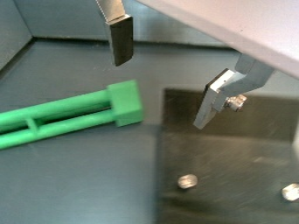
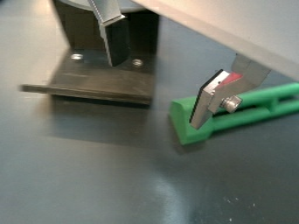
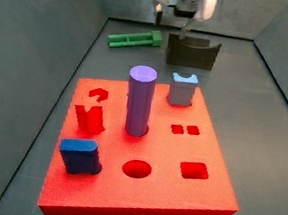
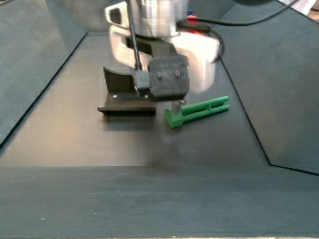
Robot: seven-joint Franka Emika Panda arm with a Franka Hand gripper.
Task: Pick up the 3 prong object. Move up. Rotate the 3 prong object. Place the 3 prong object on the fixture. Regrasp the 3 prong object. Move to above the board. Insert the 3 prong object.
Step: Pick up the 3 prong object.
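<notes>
My gripper grabs the green 3 prong object by its thick end [image 3: 154, 37] [image 1: 124, 103] next, to lift and rotate it for the fixture.
The 3 prong object [image 1: 73, 118] is a bright green bar lying flat on the dark floor. It also shows in a wrist view [image 2: 228, 112] and in both side views [image 3: 134, 39] [image 4: 197, 111]. My gripper [image 1: 163, 74] is open and empty, hanging above the floor between the green piece's end and the fixture [image 2: 105, 61]. One finger [image 2: 212, 98] is beside the piece's end, not touching it. The fixture, dark with a notched top, stands next to the piece [image 3: 192, 53] [image 4: 125, 93]. The red board [image 3: 140, 155] lies in the foreground of a side view.
On the board stand a purple cylinder [image 3: 138, 101], a light-blue notched block [image 3: 182, 89], a red forked piece [image 3: 91, 110] and a blue block [image 3: 78, 155]. Dark walls [image 3: 60, 47] enclose the floor on both sides.
</notes>
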